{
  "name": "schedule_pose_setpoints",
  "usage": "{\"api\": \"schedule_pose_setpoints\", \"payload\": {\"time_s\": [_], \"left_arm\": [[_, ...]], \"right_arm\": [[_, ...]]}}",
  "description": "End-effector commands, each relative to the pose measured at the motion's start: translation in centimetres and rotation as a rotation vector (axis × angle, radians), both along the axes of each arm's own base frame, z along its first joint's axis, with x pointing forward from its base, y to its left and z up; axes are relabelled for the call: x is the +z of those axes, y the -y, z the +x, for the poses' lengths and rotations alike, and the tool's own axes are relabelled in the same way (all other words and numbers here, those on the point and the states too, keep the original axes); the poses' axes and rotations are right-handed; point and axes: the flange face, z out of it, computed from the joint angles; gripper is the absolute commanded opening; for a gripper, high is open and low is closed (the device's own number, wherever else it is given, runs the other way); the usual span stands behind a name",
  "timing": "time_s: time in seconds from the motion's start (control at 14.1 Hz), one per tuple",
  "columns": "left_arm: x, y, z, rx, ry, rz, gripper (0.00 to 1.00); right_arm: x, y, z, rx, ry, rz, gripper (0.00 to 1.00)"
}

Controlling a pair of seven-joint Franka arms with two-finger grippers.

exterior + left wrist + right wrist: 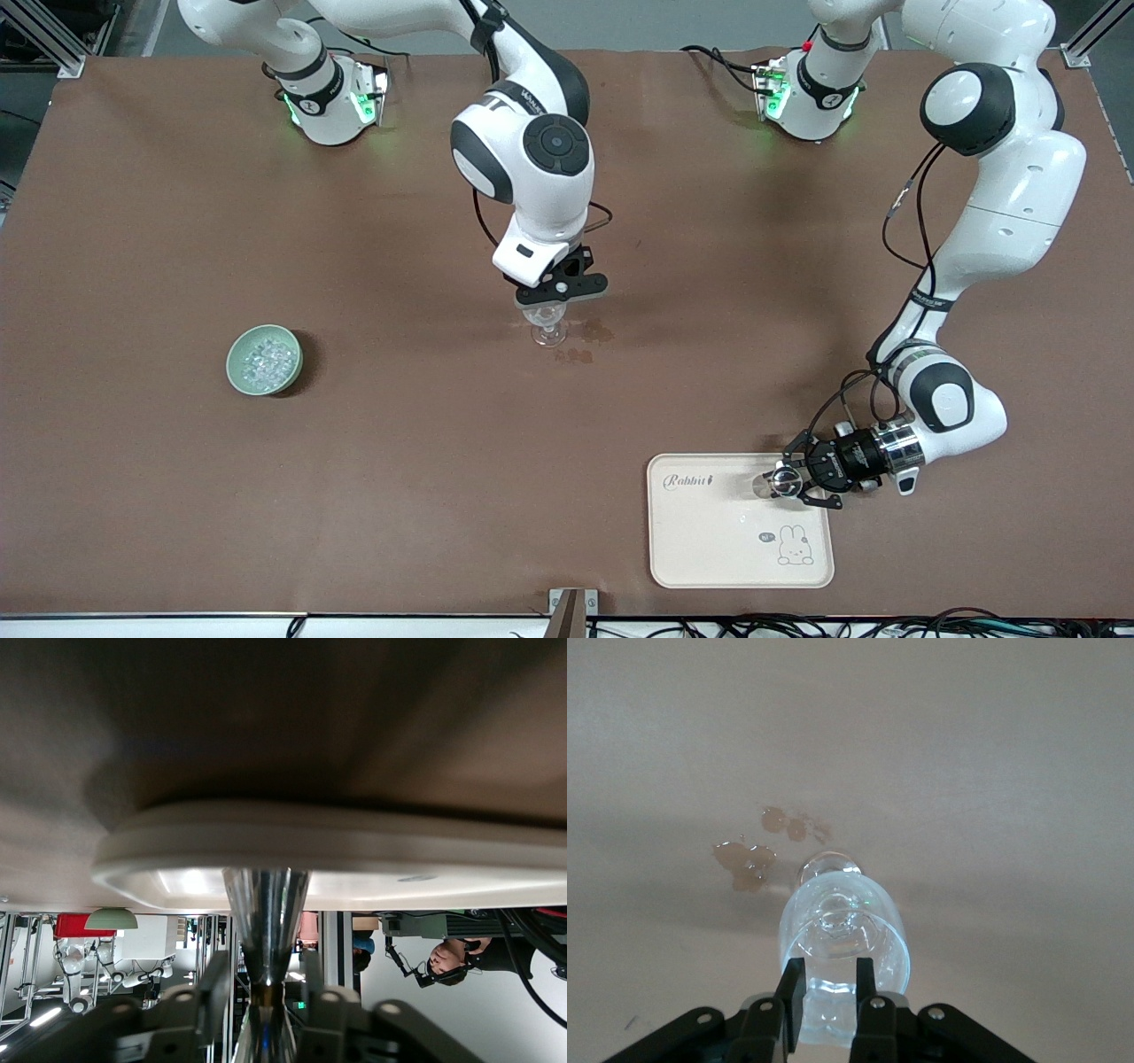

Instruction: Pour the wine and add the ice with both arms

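The ice chunk [830, 1010] is over the wine glass's open rim [849, 941] and would rest inside, so my right gripper releases the chunk next.
A clear stemmed wine glass [547, 326] stands mid-table. My right gripper [551, 297] hangs just over its rim. In the right wrist view the right gripper [828, 979] is shut on a clear ice chunk [831, 1003] above the glass bowl [843, 930]. The heap of ice [266, 358] lies in a green bowl [241, 372] toward the right arm's end. My left gripper [784, 483] is low over the tray [709, 540], round a small metal jigger. In the left wrist view its fingers [218, 979] stand apart on either side of the vessel's shiny tapered neck [266, 912], with gaps. I cannot make out the wine.
Wet spots [592, 335] lie on the brown table beside the glass, toward the left arm's end; they also show in the right wrist view [749, 864]. The cream tray [372, 850] has a rabbit print and lies near the table's front edge.
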Motion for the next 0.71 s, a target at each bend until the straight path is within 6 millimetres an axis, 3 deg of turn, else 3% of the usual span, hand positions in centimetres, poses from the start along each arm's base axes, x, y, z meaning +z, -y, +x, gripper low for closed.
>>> {"api": "schedule_pose_setpoints", "payload": {"time_s": [0.0,0.21,0.43,0.57,0.64], "left_arm": [[1.0,0.0,0.6,0.010,0.013,-0.002,1.00],[5.1,-2.4,1.3,-0.059,0.092,0.120,1.00],[9.1,-4.6,0.8,-0.243,0.132,0.301,1.00],[11.7,-6.0,-0.1,-0.417,0.148,0.424,1.00],[13.6,-6.4,-0.5,-0.490,0.157,0.472,1.00]], "right_arm": [[0.8,0.3,-0.1,-0.012,0.021,-0.003,0.40],[0.9,0.2,-0.1,-0.009,0.025,0.000,0.78],[1.7,0.8,0.5,-0.022,0.038,0.007,0.88],[4.0,2.8,2.0,-0.057,0.061,0.029,0.92],[5.7,4.8,3.3,-0.092,0.073,0.042,0.94]]}}
